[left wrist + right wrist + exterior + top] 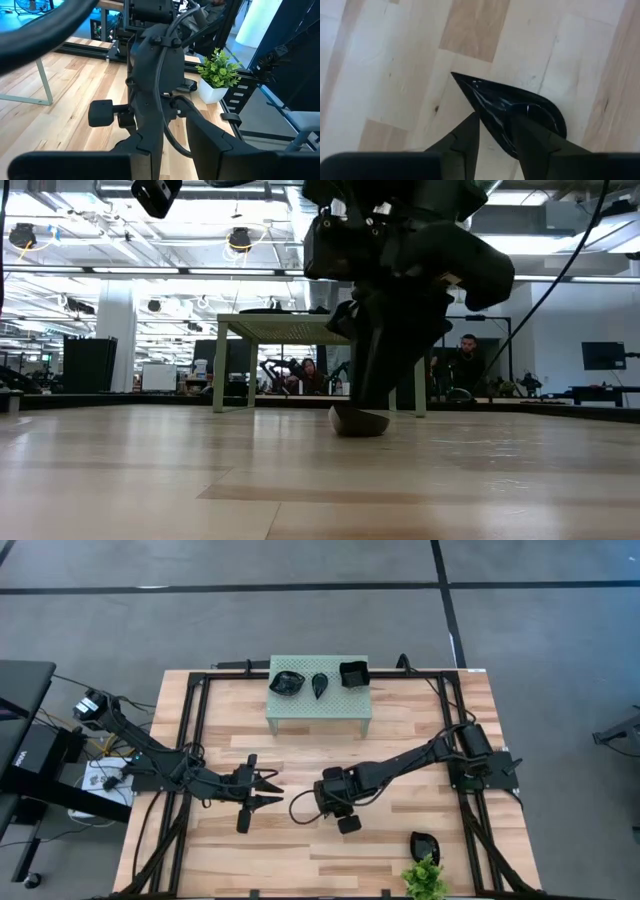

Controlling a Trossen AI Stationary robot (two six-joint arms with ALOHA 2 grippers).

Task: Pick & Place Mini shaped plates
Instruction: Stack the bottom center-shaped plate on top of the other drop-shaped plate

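The teardrop plate (520,107) has to go to the green stand, so I will next grab it by its rounded end's rim (552,112) with my right gripper.
A glossy black teardrop mini plate (520,107) lies on the wooden table near its middle, and the low view shows its underside (358,422) on the boards. My right gripper (494,117) points steeply down over it, open, with one finger on each side of the plate's long rim. In the high view the right hand (332,802) hides the plate. My left gripper (278,790) hovers open just to the left, holding nothing. Three more black plates (320,686) rest on the pale green stand (320,710). Another (424,845) lies near the plant. My right gripper comes from above with its fingers astride the teardrop plate's long rim (492,127), one finger (532,137) over the bowl and the other (465,137) outside it. Whether either finger touches the rim I cannot tell. The plate rests on the table.
The stand is at the table's far middle. A small green plant (425,880) in a white pot (212,90) is at the near right edge. Black frame rails (190,740) run along both sides of the table. Bare boards lie at the near left.
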